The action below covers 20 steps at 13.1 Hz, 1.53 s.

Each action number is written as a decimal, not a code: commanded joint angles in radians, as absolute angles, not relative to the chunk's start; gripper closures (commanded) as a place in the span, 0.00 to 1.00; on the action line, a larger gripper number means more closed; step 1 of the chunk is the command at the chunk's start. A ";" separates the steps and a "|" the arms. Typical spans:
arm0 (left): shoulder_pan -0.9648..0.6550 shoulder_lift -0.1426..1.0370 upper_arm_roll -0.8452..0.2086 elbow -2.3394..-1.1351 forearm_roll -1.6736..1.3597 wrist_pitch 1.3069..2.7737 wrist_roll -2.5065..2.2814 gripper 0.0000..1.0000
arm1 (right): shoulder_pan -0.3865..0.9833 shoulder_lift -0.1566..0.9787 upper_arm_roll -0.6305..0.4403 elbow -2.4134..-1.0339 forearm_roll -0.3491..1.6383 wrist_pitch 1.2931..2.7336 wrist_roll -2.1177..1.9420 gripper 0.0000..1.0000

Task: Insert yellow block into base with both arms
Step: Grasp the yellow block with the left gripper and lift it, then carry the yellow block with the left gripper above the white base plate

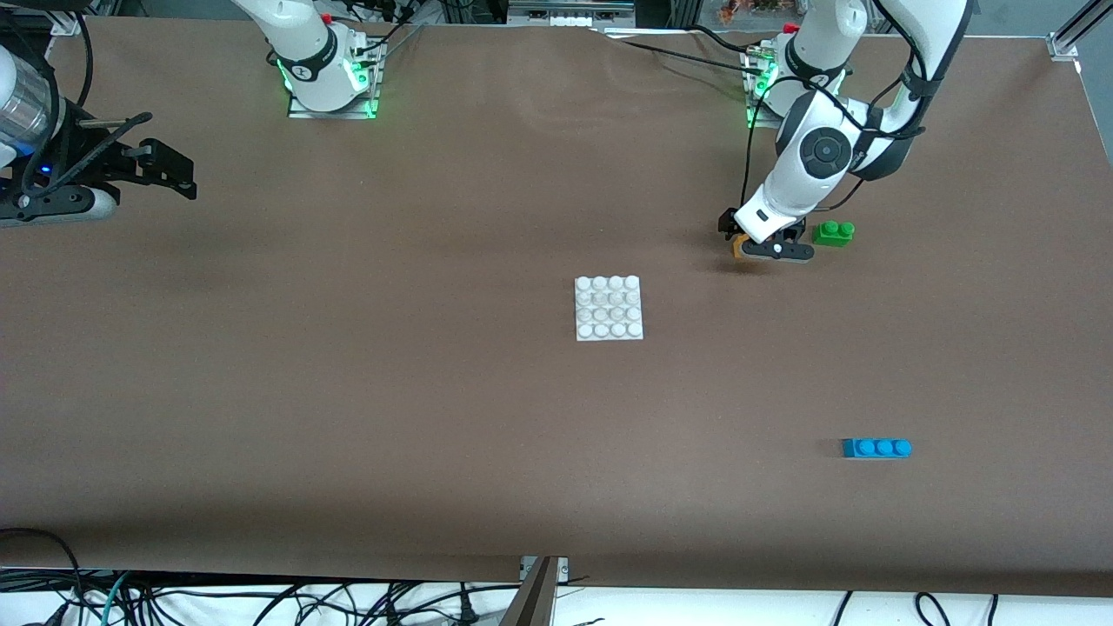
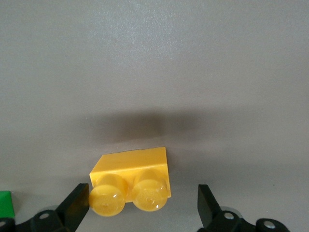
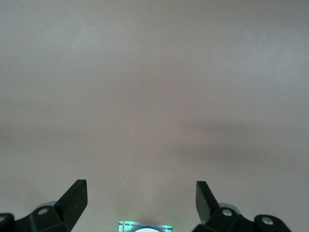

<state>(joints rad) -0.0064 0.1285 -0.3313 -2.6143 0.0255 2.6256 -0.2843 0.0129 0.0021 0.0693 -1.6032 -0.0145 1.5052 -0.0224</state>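
Observation:
The yellow block (image 1: 739, 248) needs to go into the white base, so my left gripper should pick up the block by its short ends next.
The yellow block (image 2: 130, 176) lies on the brown table (image 1: 391, 391) with its two studs facing my left wrist camera. My left gripper (image 2: 143, 198) is down at the table and open, with the block between its fingers. One finger (image 2: 77, 203) is almost against a stud, and the other finger (image 2: 206, 203) stands well clear. In the front view the left gripper (image 1: 769, 248) hides most of the yellow block (image 1: 739, 248). The white studded base (image 1: 609, 307) lies mid-table, nearer the front camera. My right gripper (image 1: 165, 169) waits open over the right arm's end of the table.
A green two-stud brick (image 1: 833, 232) sits right beside the left gripper, toward the left arm's end; its edge (image 2: 6, 204) shows in the left wrist view. A blue three-stud brick (image 1: 876, 448) lies nearer the front camera. The right gripper (image 3: 141, 193) has only bare table between its fingers.

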 commanded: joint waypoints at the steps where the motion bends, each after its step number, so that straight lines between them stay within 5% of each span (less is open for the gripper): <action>1: 0.003 0.130 -0.330 -2.606 0.055 2.631 -0.298 0.41 | 0.015 0.011 0.067 -1.574 -0.011 1.482 -0.028 0.00; 3: 0.003 0.123 -0.330 -2.606 0.055 2.628 -0.296 0.71 | 0.015 0.011 0.067 -1.574 -0.011 1.482 -0.028 0.00; 4: 0.003 0.121 -0.330 -2.605 0.055 2.626 -0.296 0.76 | 0.014 0.011 0.066 -1.575 -0.011 1.482 -0.028 0.00; 8: 0.012 0.103 -0.330 -2.589 0.055 2.614 -0.296 0.77 | 0.014 0.012 0.064 -1.575 -0.011 1.482 -0.028 0.00; 10: 0.012 0.071 -0.331 -2.512 0.054 2.477 -0.298 0.77 | 0.012 0.017 0.061 -1.574 -0.011 1.482 -0.031 0.00; 16: -0.029 0.205 -0.347 -1.929 0.037 1.921 -0.302 0.76 | 0.011 0.017 0.058 -1.574 -0.011 1.482 -0.035 0.00; 20: -0.187 0.386 -0.344 -1.680 0.038 1.871 -0.521 0.76 | 0.009 0.017 0.057 -1.575 -0.012 1.482 -0.040 0.00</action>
<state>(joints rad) -0.1033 0.2351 -0.3463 -1.8469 0.0252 1.9100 -0.3986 0.0125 0.0073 0.0602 -1.6024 -0.0145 1.5048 -0.0225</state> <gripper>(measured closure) 0.374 0.000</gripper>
